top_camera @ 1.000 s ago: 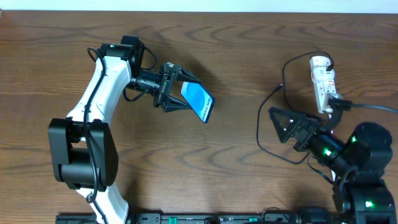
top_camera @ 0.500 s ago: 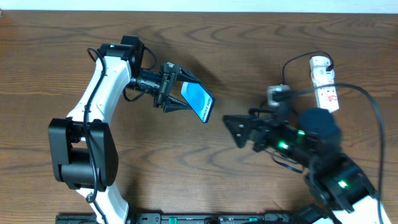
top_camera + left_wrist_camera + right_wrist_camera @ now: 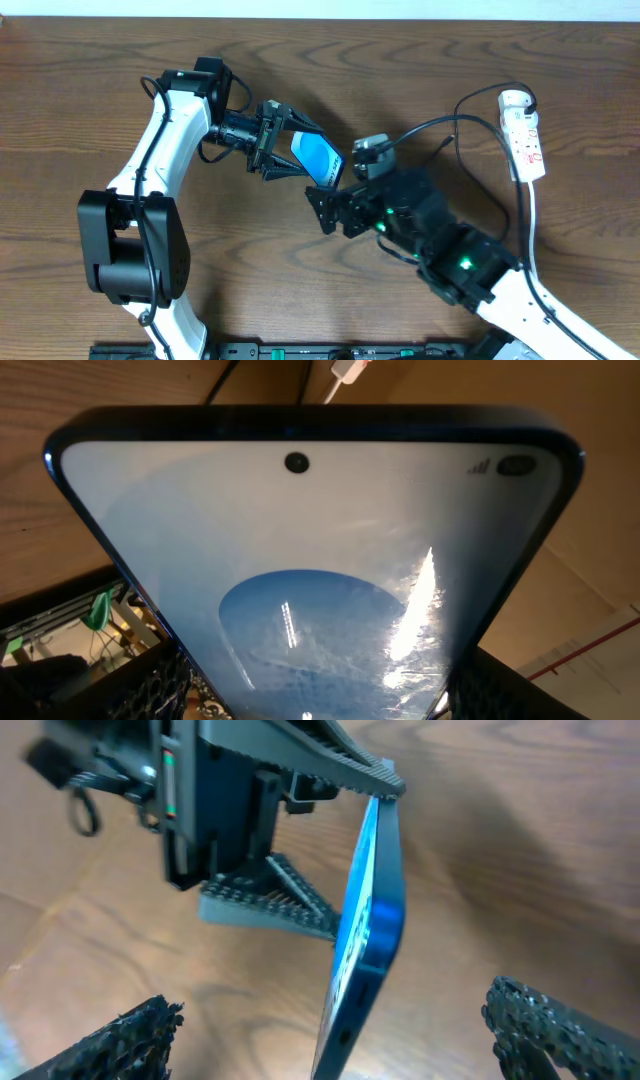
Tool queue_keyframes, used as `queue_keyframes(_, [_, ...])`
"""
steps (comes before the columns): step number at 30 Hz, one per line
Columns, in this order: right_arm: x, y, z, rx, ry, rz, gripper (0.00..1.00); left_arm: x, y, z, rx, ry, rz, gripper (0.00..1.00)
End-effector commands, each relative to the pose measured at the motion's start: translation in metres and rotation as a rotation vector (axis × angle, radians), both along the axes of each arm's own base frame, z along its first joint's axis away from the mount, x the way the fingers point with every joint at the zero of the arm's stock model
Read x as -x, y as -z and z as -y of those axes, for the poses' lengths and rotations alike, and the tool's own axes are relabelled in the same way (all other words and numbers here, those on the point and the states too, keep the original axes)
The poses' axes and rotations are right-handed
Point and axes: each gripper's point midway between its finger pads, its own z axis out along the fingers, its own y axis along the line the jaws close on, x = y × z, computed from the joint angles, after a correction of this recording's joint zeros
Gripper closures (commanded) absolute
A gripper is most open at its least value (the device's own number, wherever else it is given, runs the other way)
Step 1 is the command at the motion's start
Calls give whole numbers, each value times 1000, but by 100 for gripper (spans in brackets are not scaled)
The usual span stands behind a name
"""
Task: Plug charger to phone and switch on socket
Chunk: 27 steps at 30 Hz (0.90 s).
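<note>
Next, my right gripper will grab the phone's bottom end across screen and back, to leave the rest free for my left gripper's re-grip.
My left gripper is shut on the phone and holds it tilted above the table, its light-blue screen filling the left wrist view. My right gripper is open and empty just below the phone. In the right wrist view the phone's bottom edge stands between the spread fingers without touching them. The white socket lies at the far right. The thin black charger cable arcs beside it; the plug tip shows just above my right arm, and most of the rest is hidden.
The right arm stretches from the bottom right across the table's middle, trailing a thicker black robot cable. The left arm's elbow and forearm show at the left. A white cord runs down from the socket.
My right arm has swung left from beside the socket to just under the phone, covering most of the cable loop. The left arm and the phone have not moved.
</note>
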Motion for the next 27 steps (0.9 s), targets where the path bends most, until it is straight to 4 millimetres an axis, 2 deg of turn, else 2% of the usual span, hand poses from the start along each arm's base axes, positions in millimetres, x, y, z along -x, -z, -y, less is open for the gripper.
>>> queue_keyframes(1, [-17,-3,2,61,88,82,4,1,-21,1,50,1,60,26])
queue_keyframes(4, [-22,-4,-4,43,89,95,7,1,-21,1,50,1,60,26])
queue_keyframes(6, [-26,-6,-8,30,90,107,18,1,-21,1,50,1,60,26])
queue_keyframes(7, [-28,-6,-10,25,90,111,28,1,-21,1,50,1,60,26])
queue_keyframes(9, [-30,-2,-13,25,90,109,37,1,-21,1,50,1,60,26])
queue_keyframes(15, [-30,9,-24,21,50,81,50,1,-21,1,50,1,61,26])
queue_keyframes(22, [-29,-2,-32,-28,20,102,64,1,-21,1,51,3,67,26])
queue_keyframes(27, [-29,-2,-33,-29,20,102,84,1,-21,1,51,3,68,26])
